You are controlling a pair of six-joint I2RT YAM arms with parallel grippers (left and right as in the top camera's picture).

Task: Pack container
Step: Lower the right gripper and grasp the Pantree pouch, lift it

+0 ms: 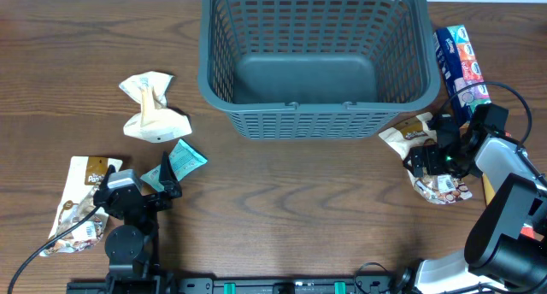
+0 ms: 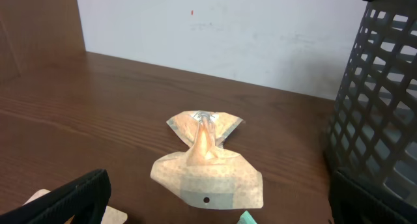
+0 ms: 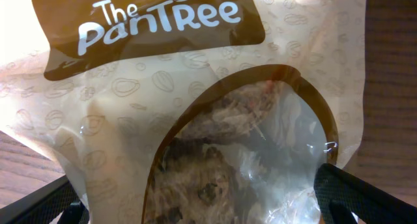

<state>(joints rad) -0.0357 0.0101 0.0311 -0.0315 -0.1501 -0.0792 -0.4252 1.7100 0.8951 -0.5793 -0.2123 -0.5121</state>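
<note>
My right fingers are down on either side of the PanTree packet (image 1: 410,133) at its bulging sides, so it is time to close now. Closing now would catch the packet.
The container, a large dark grey lattice basket (image 1: 314,114), stands empty at the back centre; its wall shows in the left wrist view (image 2: 384,100). My right gripper (image 1: 433,162) (image 3: 199,196) is open, its fingers on either side of a cream-and-brown "The PanTree" snack packet (image 1: 410,133) (image 3: 163,87) lying right of the basket's front corner. My left gripper (image 1: 144,181) (image 2: 218,201) is open and empty at the front left, facing a crumpled cream packet (image 1: 152,110) (image 2: 208,165).
A teal packet (image 1: 185,160) lies just right of the left gripper. A second PanTree packet (image 1: 79,204) lies at the front left. A blue packet (image 1: 460,61) lies right of the basket, behind the right arm.
</note>
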